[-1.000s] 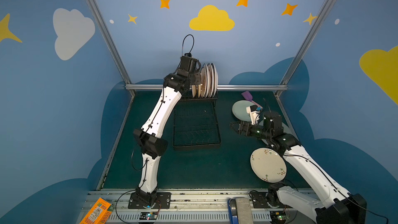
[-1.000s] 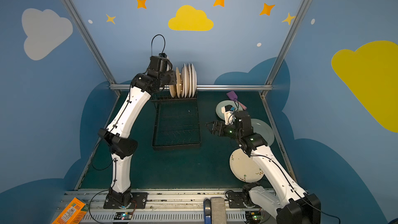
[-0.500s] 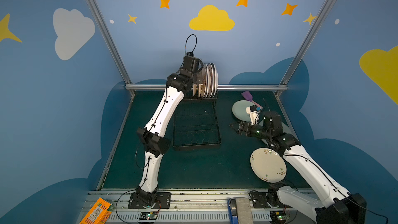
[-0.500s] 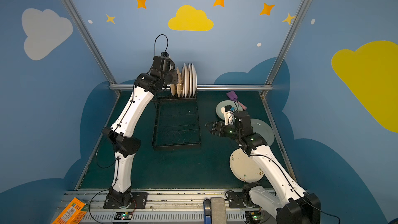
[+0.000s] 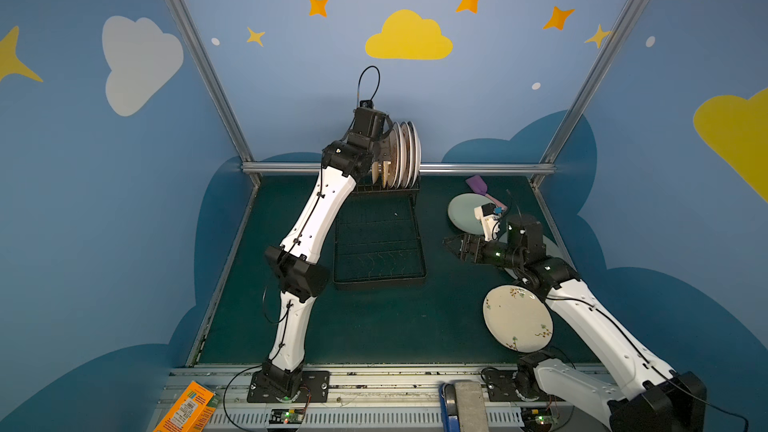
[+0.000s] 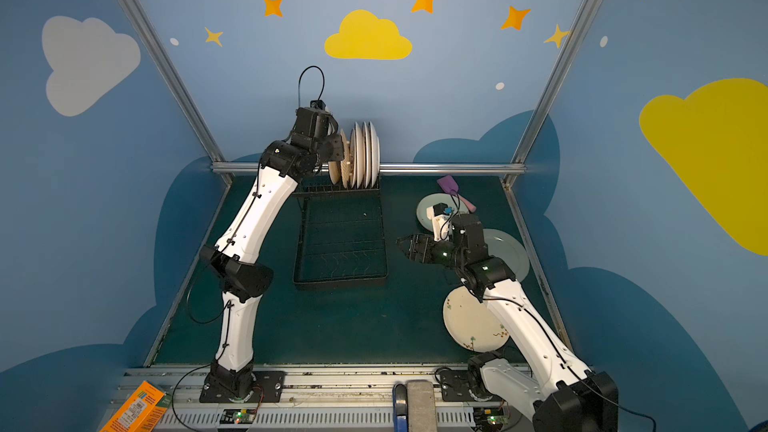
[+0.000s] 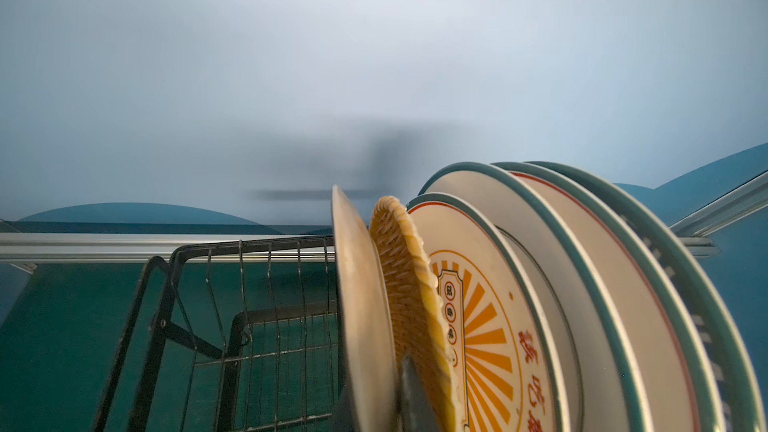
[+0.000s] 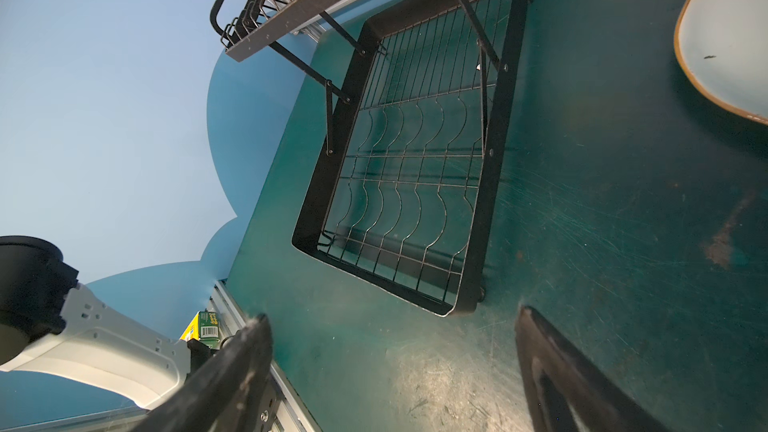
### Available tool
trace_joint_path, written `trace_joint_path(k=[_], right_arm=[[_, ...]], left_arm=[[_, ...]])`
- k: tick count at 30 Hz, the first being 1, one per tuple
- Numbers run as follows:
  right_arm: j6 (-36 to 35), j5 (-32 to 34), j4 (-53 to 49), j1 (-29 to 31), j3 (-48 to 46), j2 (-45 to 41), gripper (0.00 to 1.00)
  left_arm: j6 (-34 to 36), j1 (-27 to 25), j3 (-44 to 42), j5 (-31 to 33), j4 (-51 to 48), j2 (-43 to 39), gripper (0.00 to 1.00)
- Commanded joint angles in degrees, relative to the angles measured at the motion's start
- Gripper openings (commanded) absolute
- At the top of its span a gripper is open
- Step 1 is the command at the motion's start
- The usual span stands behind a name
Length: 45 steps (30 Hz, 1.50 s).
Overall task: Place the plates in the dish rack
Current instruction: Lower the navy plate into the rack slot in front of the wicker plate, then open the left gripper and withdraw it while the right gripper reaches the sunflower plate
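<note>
My left gripper is ready to open: the cream plate is standing upright in the rack's upper level, close beside the orange woven plate [image 7: 407, 284].
The dish rack [image 5: 378, 282] stands at the back middle; several plates [image 5: 405, 155] stand upright in its upper tier. My left gripper [image 7: 374, 392] is shut on the rim of the leftmost one, a cream plate [image 7: 361, 305] next to the orange woven plate [image 7: 407, 284]. In both top views the wrist hides most of that grip. My right gripper [image 5: 449, 243] hangs open and holds nothing, over the mat right of the lower tray [image 8: 494, 160]. A pale green plate [image 5: 463, 214], a second pale plate [image 6: 509, 253] under the right arm and a cream floral plate [image 5: 517, 317] lie flat.
A purple-and-pink spatula [image 5: 478, 185] lies behind the green plate. An aluminium rail [image 5: 478, 168] runs along the back edge. An orange box [image 5: 187, 409] and a grey block [image 5: 465, 405] sit at the front edge.
My left arm has swung its elbow right and brought the wrist closer against the rack's plates. The right arm has not moved.
</note>
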<state>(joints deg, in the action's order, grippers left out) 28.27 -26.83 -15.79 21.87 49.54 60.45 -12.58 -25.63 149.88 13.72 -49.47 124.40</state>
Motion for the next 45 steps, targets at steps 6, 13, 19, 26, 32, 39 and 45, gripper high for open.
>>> trace_joint_path(k=[6, 13, 19, 26, 32, 39, 45], right_arm=[[0.1, -0.2, -1.2, 0.3, 0.3, -0.9, 0.89], [0.3, -0.3, -1.2, 0.3, 0.2, -1.3, 0.89], [0.3, -0.1, -1.3, 0.3, 0.2, -1.5, 0.89], [-0.6, 0.9, -2.6, 0.3, 1.6, -1.2, 0.89], [-1.6, 5.4, -4.6, -0.4, 2.5, -1.3, 0.89], [4.0, 6.0, 1.6, -7.6, 0.4, 2.3, 0.90], [9.2, 5.8, 10.8, -13.5, -2.8, 8.7, 0.90]], left_arm=[[-0.6, 0.3, 1.0, -1.9, 0.9, 0.7, 0.21], [-1.3, 0.4, 1.0, -2.0, 0.6, 0.3, 0.21], [-1.7, 0.4, 1.8, -2.5, 0.5, -0.4, 0.25], [-2.1, 1.0, 2.8, -2.2, -0.8, -2.2, 0.33], [-4.0, 2.9, 2.8, -7.1, -1.8, -6.2, 0.39], [-7.0, 5.3, -8.2, -22.8, -0.9, -19.1, 0.63], [-14.9, 10.8, -49.3, -35.1, 22.7, -46.0, 1.00]])
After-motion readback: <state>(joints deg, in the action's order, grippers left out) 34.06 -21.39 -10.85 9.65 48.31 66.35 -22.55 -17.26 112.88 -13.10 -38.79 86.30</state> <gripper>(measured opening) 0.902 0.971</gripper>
